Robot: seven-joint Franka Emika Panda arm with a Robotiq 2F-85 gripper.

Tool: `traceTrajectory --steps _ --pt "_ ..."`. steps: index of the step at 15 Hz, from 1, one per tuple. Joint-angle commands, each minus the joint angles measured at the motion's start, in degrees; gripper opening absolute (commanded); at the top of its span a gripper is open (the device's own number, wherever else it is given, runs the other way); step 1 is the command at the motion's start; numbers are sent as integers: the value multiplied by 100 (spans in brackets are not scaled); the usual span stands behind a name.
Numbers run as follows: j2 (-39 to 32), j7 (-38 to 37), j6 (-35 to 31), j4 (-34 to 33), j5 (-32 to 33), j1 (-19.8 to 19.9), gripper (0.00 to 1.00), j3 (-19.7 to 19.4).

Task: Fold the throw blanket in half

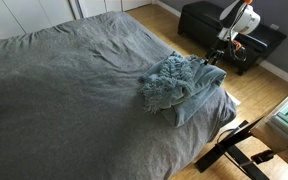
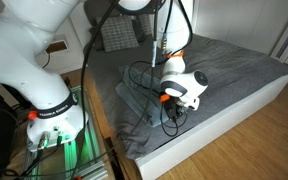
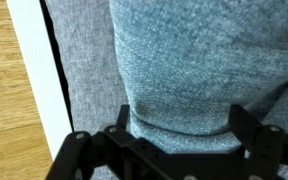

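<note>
The throw blanket (image 1: 174, 85) needs one edge folded over the rest, so my gripper will next grab it by its thick fold on that edge, nearest the bed corner.
The blue-grey throw blanket (image 1: 174, 85) lies bunched in a heap at the corner of the bed (image 1: 74, 90), which has a grey cover. It also shows in an exterior view under the arm (image 2: 134, 100). My gripper (image 1: 216, 57) is at the heap's edge nearest the bed corner, low over it (image 2: 174, 100). In the wrist view a thick fold of the blanket (image 3: 184, 50) fills the space between the two spread fingers of my gripper (image 3: 184, 115). The fingers stand wide apart, either side of the fold.
The white bed frame edge (image 3: 39, 70) and wood floor (image 3: 4, 110) lie right beside the gripper. A black low upholstered bench (image 1: 229, 30) stands beyond the bed corner. A patterned pillow (image 2: 119, 35) lies at the head. The robot base (image 2: 49, 115) stands beside the bed.
</note>
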State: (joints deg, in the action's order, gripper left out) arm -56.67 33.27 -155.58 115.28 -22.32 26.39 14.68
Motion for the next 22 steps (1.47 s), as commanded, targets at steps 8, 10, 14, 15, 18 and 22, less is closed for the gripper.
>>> traceTrajectory --steps 8,10,14,15,18,22 --pt "-520 235 -195 -411 240 354 100 290" --pt "-754 464 -207 -587 216 587 100 492" --pt "-1202 921 -171 -942 262 899 100 719" --pt "-1322 1001 -131 -1042 279 946 100 752" --pt "-1605 1290 108 -1252 333 1149 100 900" --pt "-1823 1407 622 -1503 287 1150 100 927"
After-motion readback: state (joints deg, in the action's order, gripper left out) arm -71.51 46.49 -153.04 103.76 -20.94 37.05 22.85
